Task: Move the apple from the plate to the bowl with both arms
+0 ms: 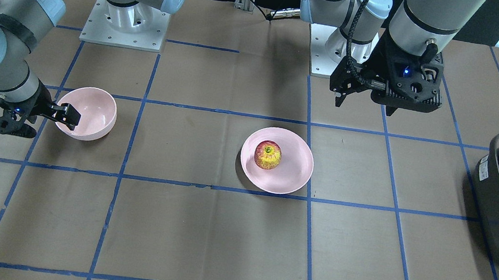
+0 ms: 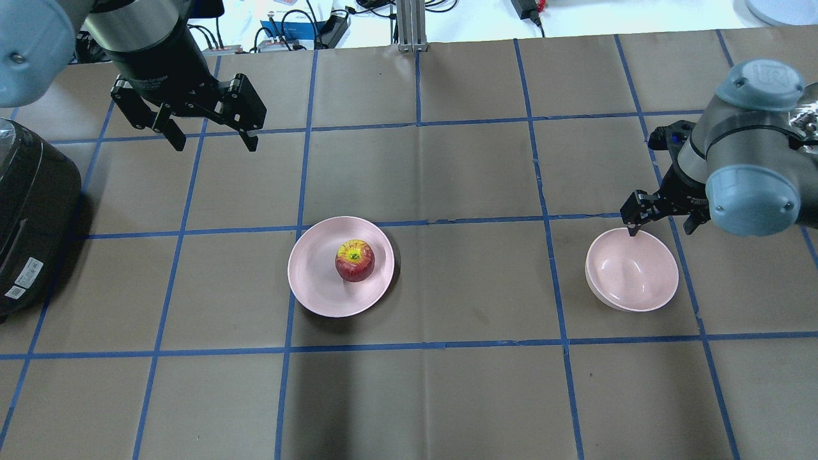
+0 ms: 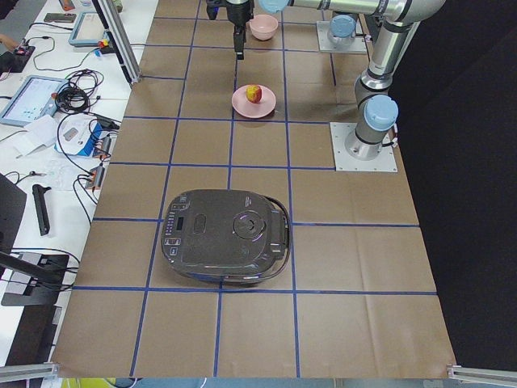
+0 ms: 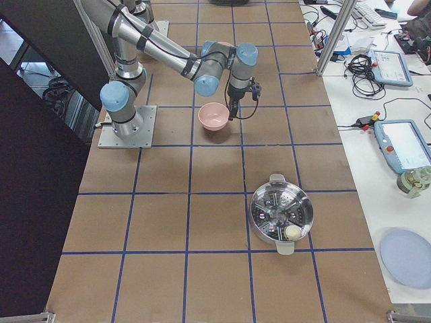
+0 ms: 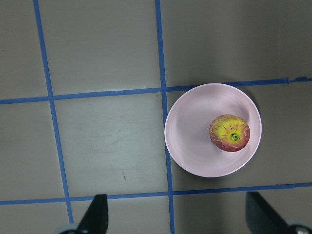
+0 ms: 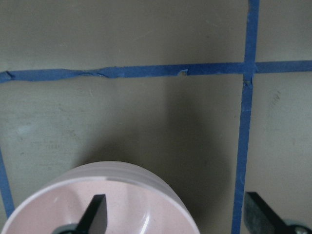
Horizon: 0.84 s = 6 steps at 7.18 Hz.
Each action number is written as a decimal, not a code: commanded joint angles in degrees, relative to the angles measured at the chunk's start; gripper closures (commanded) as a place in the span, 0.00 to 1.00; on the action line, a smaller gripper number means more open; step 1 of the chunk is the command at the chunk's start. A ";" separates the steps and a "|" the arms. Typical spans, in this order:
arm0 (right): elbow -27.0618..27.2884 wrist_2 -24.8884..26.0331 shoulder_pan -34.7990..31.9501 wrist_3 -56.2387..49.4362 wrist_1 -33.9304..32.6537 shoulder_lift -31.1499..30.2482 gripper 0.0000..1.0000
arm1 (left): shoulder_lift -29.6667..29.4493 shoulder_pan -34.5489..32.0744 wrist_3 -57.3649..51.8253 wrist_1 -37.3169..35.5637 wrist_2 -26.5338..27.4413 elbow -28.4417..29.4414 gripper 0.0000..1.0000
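Note:
The bowl's round opening is wider than my open fingers, so my right gripper needs to grab the bowl by its thin rim (image 6: 179, 206) next.
The apple (image 2: 354, 260), red with a yellow top, sits on the flat pink plate (image 2: 313, 281) near the table's middle; both also show in the left wrist view, the apple (image 5: 229, 133) on the plate (image 5: 190, 136). My left gripper (image 2: 208, 137) is open and empty, raised behind and to the left of the plate. The deep pink bowl (image 2: 632, 271) stands empty on the right. My right gripper (image 2: 661, 225) is open and low at the bowl's far rim. In the right wrist view, one finger (image 6: 95, 214) is over the bowl's inside (image 6: 126, 204) and the other is outside it.
A black rice cooker (image 2: 32, 217) stands at the table's left end. A steel pot with a steamer insert (image 4: 281, 215) stands near the right end. The two arm bases (image 1: 123, 24) are bolted on at the robot's side. Blue tape lines grid the brown table.

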<state>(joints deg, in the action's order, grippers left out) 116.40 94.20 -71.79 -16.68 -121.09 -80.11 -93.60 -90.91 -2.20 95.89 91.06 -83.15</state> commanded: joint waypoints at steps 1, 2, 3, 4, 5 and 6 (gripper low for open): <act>2.42 0.54 0.78 -3.86 -2.84 0.04 0.24 | 0.00 0.03 0.00 0.00 0.00 0.00 0.00; 2.42 0.63 0.78 -3.71 -1.88 0.04 0.68 | 0.00 0.03 0.00 -0.09 0.00 0.00 0.00; 2.42 0.63 0.78 -3.71 -0.65 -0.05 0.94 | 0.00 0.03 0.00 0.00 0.00 0.00 0.00; 2.34 0.54 0.78 -3.71 -0.64 -0.05 0.98 | 0.00 0.03 0.00 0.00 0.00 0.00 0.00; 2.16 0.54 0.78 -3.53 -0.55 -0.22 0.98 | 0.00 0.03 0.00 0.00 0.09 0.00 0.00; 1.90 0.37 0.52 -3.01 1.19 -0.83 0.98 | 0.00 0.03 0.00 0.00 0.00 0.00 0.00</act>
<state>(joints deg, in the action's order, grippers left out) 118.56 94.71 -71.08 -20.14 -121.30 -80.43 -93.60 -90.88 -2.20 95.89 91.09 -83.15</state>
